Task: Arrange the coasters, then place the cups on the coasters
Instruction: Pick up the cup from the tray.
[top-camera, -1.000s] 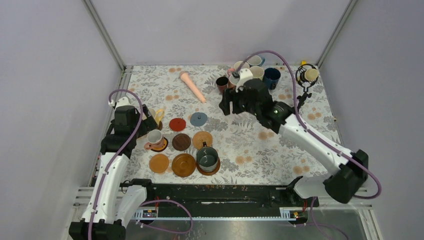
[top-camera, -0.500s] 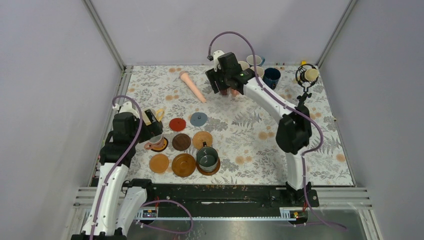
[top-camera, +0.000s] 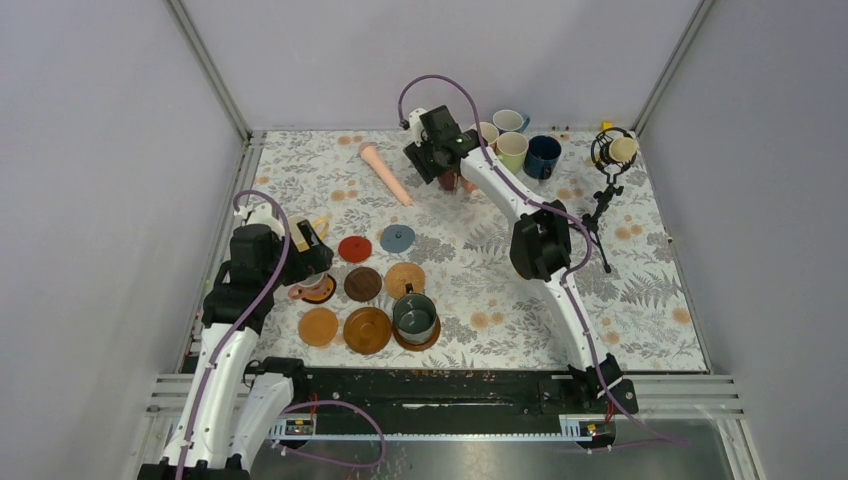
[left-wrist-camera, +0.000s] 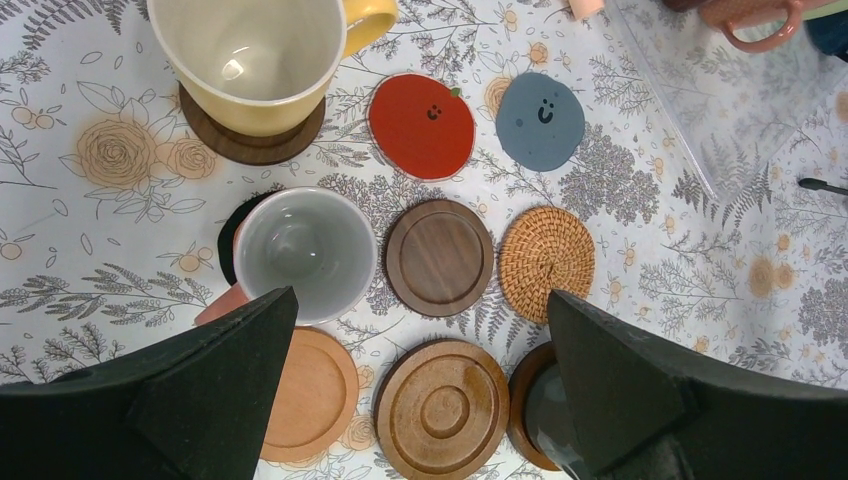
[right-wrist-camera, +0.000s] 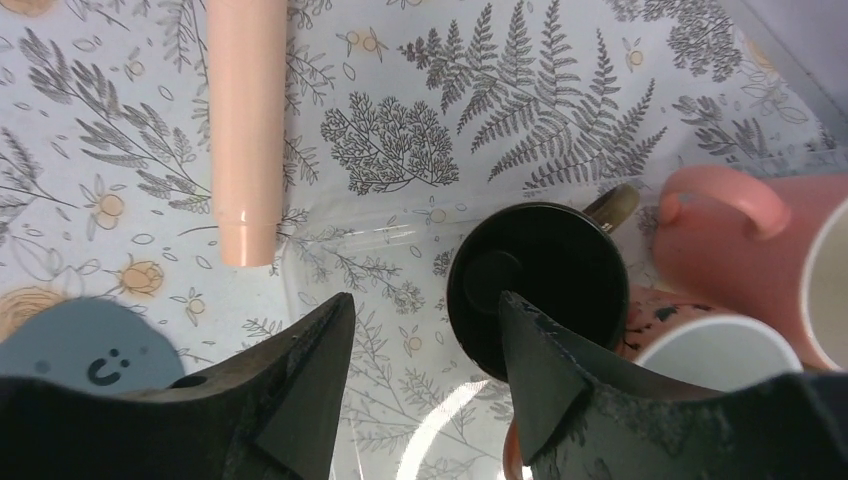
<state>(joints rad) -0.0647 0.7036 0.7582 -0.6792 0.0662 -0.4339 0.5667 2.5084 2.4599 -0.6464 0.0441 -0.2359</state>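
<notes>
My right gripper is open with its fingers on both sides of the black cup's rim (right-wrist-camera: 454, 315), so the cup (right-wrist-camera: 537, 285) would stay where it is and the gripper would go up alone if I lifted it now.
Several coasters lie at the front left: red (left-wrist-camera: 421, 125), grey-blue (left-wrist-camera: 541, 120), dark brown (left-wrist-camera: 438, 257), tan woven (left-wrist-camera: 546, 262), orange wood (left-wrist-camera: 305, 395) and a ringed brown one (left-wrist-camera: 442, 408). A yellow cup (left-wrist-camera: 250, 55), a pale-inside cup (left-wrist-camera: 305, 250) and a dark green cup (top-camera: 415, 316) each sit on a coaster. My left gripper (left-wrist-camera: 422, 300) hangs open above this group, holding nothing. At the back, my right gripper (right-wrist-camera: 425, 300) is open, one finger over the black cup (right-wrist-camera: 537, 285), the other outside its rim. A pink cup (right-wrist-camera: 740, 240) stands beside it.
A long pink stick (top-camera: 386, 174) lies left of the back cup cluster. Light green (top-camera: 512, 150), navy (top-camera: 543, 155) and cream (top-camera: 510, 120) cups stand behind. A black tripod microphone (top-camera: 610, 152) stands at the back right. A metal frame edges the table.
The right arm swung from mid-table to the back cup cluster, and its jaws narrowed over the black cup's rim. The left gripper shifted slightly right over the coaster group.
</notes>
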